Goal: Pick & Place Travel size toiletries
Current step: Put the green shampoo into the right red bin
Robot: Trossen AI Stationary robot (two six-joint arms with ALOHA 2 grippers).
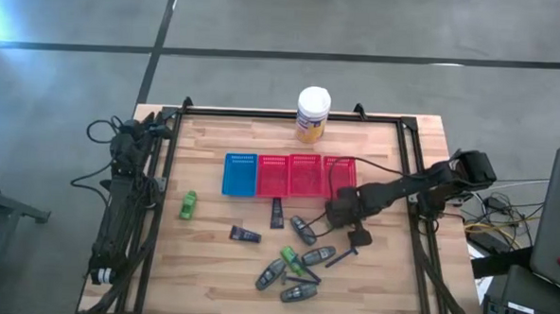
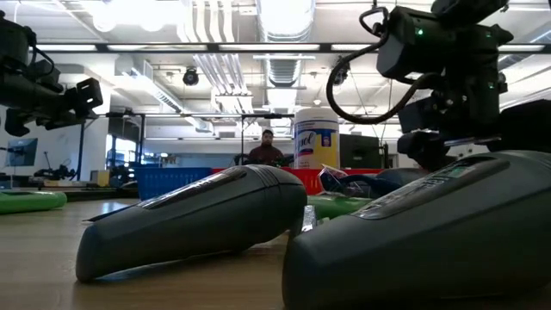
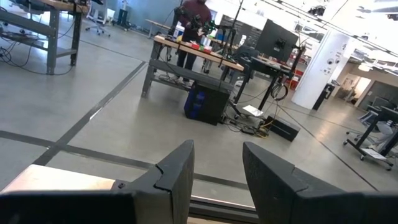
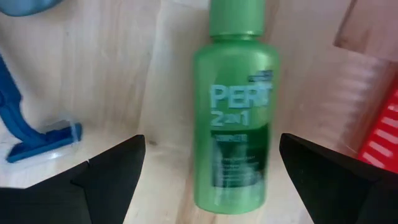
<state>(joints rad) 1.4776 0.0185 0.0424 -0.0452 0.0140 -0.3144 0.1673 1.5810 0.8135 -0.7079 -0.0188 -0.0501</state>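
My right gripper grabs the green mini bottle's lower labelled body next, to place the bottle in the red basket.
A green mini bottle lies on its side on the wooden table, cap toward the far edge of the picture. My right gripper hangs over it, pointing down and open, one finger on either side and both clear of it. In the high view this gripper hides the bottle. Another green bottle, a dark blue tube, a black tube and several grey oval tubes lie scattered on the table. My left gripper waits at the table's left, open and holding nothing.
A blue basket and red baskets stand in a row mid-table, the red one's corner close beside my right gripper. A blue razor lies on its other side. The yellow canister stands at the far edge.
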